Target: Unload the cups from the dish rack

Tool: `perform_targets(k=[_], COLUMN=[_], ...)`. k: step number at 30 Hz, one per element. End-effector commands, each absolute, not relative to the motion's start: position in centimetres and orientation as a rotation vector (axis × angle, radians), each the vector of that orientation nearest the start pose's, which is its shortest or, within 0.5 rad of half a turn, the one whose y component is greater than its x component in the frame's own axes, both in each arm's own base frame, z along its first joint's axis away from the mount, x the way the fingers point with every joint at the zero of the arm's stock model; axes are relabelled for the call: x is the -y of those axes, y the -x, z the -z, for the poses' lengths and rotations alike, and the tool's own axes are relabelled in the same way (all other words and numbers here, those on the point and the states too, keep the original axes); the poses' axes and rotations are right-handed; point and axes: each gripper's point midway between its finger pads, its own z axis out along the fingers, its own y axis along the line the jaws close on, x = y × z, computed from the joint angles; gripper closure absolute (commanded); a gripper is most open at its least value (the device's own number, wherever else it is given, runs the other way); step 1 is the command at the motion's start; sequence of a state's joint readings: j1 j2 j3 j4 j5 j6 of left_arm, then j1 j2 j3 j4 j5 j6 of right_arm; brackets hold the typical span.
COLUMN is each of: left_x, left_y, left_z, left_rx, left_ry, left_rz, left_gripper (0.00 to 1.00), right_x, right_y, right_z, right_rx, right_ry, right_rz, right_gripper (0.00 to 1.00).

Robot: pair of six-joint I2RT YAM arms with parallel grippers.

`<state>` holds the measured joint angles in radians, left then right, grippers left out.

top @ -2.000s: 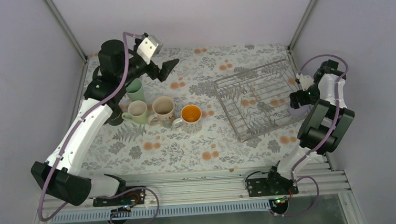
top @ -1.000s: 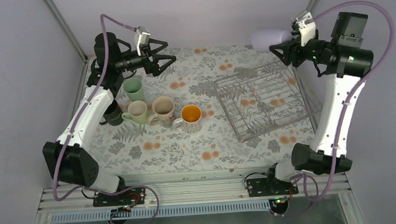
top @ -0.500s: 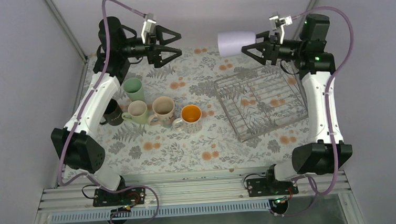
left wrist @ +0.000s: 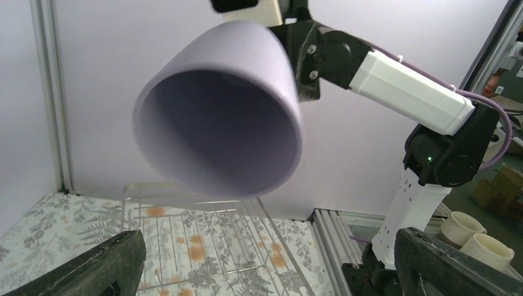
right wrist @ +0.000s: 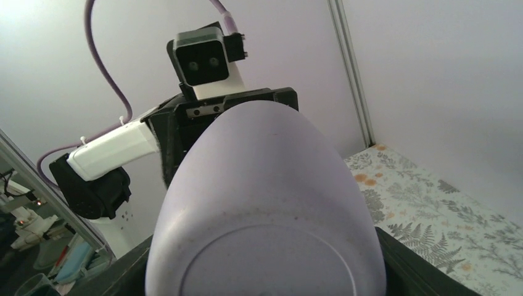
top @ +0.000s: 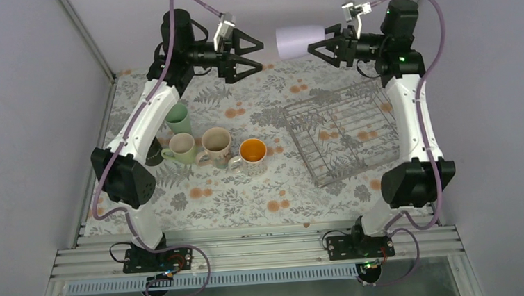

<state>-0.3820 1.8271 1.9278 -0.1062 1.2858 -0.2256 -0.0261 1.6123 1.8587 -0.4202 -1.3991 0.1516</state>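
Observation:
The tumbler's opening (left wrist: 219, 117) lies beyond the left gripper's spread fingers, so they would miss the opening if they closed now. The left gripper should move about 4 cm to the right and about 3 cm outward before closing on it.
High over the back of the table, my right gripper (top: 316, 51) is shut on the base end of the lavender tumbler (top: 299, 41), which lies sideways with its mouth toward my left gripper (top: 260, 56). The left gripper is open, a short gap away. In the left wrist view the tumbler's mouth (left wrist: 219, 117) faces the camera, above and beyond the spread fingers (left wrist: 92, 271). The right wrist view is filled by the tumbler's base (right wrist: 265, 216). The dish rack (top: 345, 132) holds no cups. The other cups stand at the left: green tumbler (top: 177, 118), black mug (top: 151, 153), pale green mug (top: 182, 148), cream mug (top: 216, 145), orange-inside mug (top: 253, 154).
The floral tablecloth (top: 235, 198) covers the table, with grey walls on three sides and metal corner posts (top: 87, 35) at the back. The aluminium rail (top: 252, 249) with both arm bases runs along the near edge.
The right arm has lifted the lavender tumbler from the rack's right side and carried it up and left. The left arm has risen and swung right, its open gripper now facing the tumbler's mouth.

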Motion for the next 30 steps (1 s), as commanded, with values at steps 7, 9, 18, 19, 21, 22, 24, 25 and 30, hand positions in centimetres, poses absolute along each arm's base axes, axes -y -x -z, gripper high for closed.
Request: perform_targets(k=[7, 9, 18, 19, 21, 22, 24, 25, 30], left_x=[34.0, 34.5, 35.7, 35.7, 35.7, 35.7, 35.6, 35.6, 35.1], left_y=[-36.0, -36.2, -37.6, -37.7, -37.5, -37.4, -37.2, -37.1, -36.5], left_z=[-46.7, -46.6, -46.5, -46.6, -46.5, -46.6, -46.7, -46.8, -47.5], left_rx=[-1.232, -1.230, -1.208, -1.204, -1.201, -1.198, -1.197, -1.195, -1.192], left_ry=[-1.241, -1.246, -1.246, -1.249, -1.254, -1.257, -1.258, -1.259, -1.254], left_rz=[1.438, 1.450, 1.437, 1.435, 1.432, 1.430, 1.432, 1.429, 1.399], left_gripper=[0.00, 0.00, 0.13, 0.19, 0.28, 0.35, 0.49, 0.63, 0.97], right_x=[-18.6, -19.3, -21.1, -21.2, -21.2, -21.2, -21.1, -21.1, -21.0], right_y=[-38.6, -39.4, -41.1, -41.2, -41.2, -41.2, -41.2, -41.2, -40.7], right_z=[-46.3, -45.7, -44.6, -44.6, -44.8, -44.9, -45.0, -45.0, -45.2], right_rx=[-1.538, -1.543, -1.544, -1.541, -1.538, -1.536, -1.535, -1.536, -1.538], right_ry=[0.925, 0.933, 0.962, 0.966, 0.967, 0.968, 0.966, 0.966, 0.960], right_rz=[-1.344, -1.354, -1.380, -1.379, -1.377, -1.375, -1.371, -1.372, -1.358], right_gripper=[0.80, 0.81, 0.80, 0.80, 0.79, 0.77, 0.69, 0.64, 0.39])
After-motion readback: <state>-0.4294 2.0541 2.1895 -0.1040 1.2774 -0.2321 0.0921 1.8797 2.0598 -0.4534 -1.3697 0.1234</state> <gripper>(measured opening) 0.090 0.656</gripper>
